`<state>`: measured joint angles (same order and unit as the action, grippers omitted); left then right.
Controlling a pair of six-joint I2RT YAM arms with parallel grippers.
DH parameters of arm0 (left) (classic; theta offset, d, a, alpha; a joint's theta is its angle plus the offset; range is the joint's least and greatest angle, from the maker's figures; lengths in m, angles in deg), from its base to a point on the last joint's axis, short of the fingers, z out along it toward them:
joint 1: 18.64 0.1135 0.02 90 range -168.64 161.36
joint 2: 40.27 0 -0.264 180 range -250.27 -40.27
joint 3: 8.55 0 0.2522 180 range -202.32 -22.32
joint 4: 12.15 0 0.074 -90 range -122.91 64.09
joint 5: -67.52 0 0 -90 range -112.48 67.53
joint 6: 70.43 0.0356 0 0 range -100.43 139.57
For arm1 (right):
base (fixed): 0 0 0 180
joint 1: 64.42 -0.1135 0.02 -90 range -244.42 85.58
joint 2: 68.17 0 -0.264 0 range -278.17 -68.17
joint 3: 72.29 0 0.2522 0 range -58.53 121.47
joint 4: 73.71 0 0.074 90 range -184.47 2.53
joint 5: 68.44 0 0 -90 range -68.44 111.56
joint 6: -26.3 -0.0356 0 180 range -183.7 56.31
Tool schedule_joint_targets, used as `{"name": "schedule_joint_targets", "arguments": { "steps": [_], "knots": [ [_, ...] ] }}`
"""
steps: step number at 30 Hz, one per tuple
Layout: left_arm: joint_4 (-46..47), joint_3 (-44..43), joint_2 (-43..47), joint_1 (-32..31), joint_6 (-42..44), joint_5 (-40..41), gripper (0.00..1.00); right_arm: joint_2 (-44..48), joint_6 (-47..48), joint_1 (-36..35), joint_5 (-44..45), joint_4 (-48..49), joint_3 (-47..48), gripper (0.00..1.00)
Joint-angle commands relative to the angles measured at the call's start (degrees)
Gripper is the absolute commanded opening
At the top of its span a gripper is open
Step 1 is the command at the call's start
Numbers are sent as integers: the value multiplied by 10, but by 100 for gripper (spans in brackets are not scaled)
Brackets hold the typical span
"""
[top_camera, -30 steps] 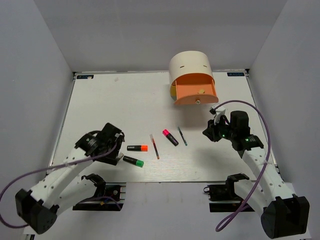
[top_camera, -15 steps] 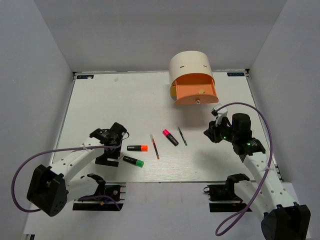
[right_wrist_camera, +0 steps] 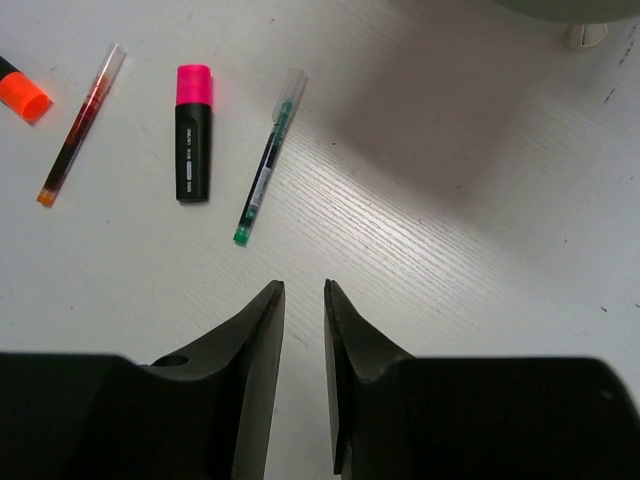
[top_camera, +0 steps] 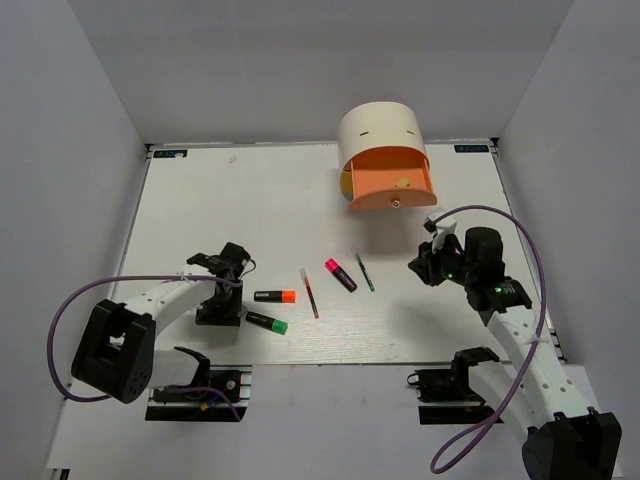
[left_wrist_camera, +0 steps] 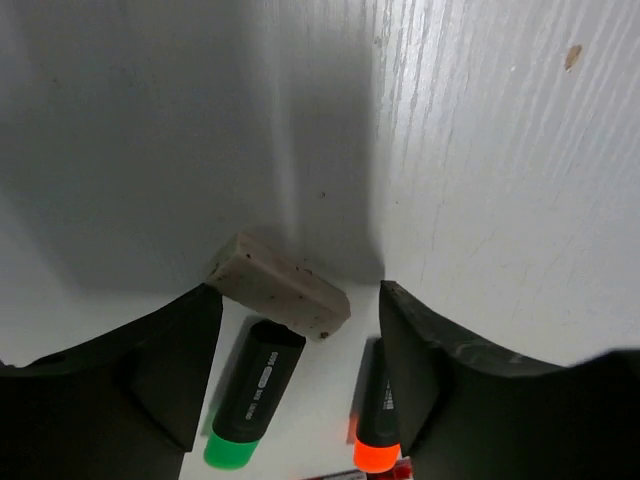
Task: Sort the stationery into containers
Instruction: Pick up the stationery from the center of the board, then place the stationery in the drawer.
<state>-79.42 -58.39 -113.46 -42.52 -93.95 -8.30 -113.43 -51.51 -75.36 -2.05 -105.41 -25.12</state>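
Note:
The tan speckled eraser [left_wrist_camera: 280, 287] would stay lying there if I lifted my left gripper now, because the gripper's fingers are wide apart around it.
My left gripper [top_camera: 220, 305] is open and low over the table, fingers on either side of a tan speckled eraser [left_wrist_camera: 280, 287] without closing on it. The green-capped highlighter [left_wrist_camera: 250, 395] [top_camera: 267, 322] and orange-capped highlighter [left_wrist_camera: 378, 420] [top_camera: 275, 296] lie just beyond it. The red pen [top_camera: 309, 292], pink-capped highlighter [top_camera: 340, 274] and green pen [top_camera: 364, 272] lie mid-table. My right gripper [top_camera: 425, 262] hovers right of them, jaws a narrow gap apart and empty. The cream drawer unit [top_camera: 380, 128] stands at the back, its pink-orange drawer [top_camera: 392, 185] pulled out.
A small pale item [top_camera: 404, 183] lies in the pulled-out drawer. A yellow drawer front [top_camera: 345, 183] peeks out at the unit's left. Grey walls close in the table on three sides. Cables loop from both arms near the front edge.
My left gripper has swung in and dropped to the table left of the highlighters, around the tan eraser. My right gripper has shifted only slightly.

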Motion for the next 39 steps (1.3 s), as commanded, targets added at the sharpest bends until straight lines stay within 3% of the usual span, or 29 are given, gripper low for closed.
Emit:
{"name": "schedule_joint_targets", "arguments": {
  "steps": [1,5,9,12,13,15,16,19,21,23,26,32,39],
  "knots": [
    [32,6,-20,16,-44,8,70,15,-2,1,9,6,2,29],
    [32,17,-14,23,-33,14,43,25,-6,2,9,6,-4,29],
    [32,-5,0,29,6,39,23,29,-8,3,6,6,-7,29],
    [54,-67,12,29,116,61,19,30,-1,2,-1,6,-5,29],
    [73,-83,12,29,211,61,17,29,1,1,-1,5,-4,32],
    [163,-121,17,29,318,34,15,26,6,1,-7,9,-3,41],
    [201,-134,17,24,422,10,14,28,5,1,-6,11,-3,43],
    [391,-134,17,16,590,-123,8,18,3,2,-11,20,-3,40],
    [521,-142,-6,16,644,-241,0,15,3,2,-12,21,-1,33],
    [569,-187,-41,9,715,-360,0,16,3,2,-13,21,-2,32],
    [591,-281,-120,-3,782,-461,0,17,3,2,-11,22,-3,32],
    [666,-390,-181,-21,806,-513,2,18,4,3,-8,24,-5,32],
    [642,-553,-319,-47,783,-548,8,15,6,3,-5,34,1,38]
  ]
}}
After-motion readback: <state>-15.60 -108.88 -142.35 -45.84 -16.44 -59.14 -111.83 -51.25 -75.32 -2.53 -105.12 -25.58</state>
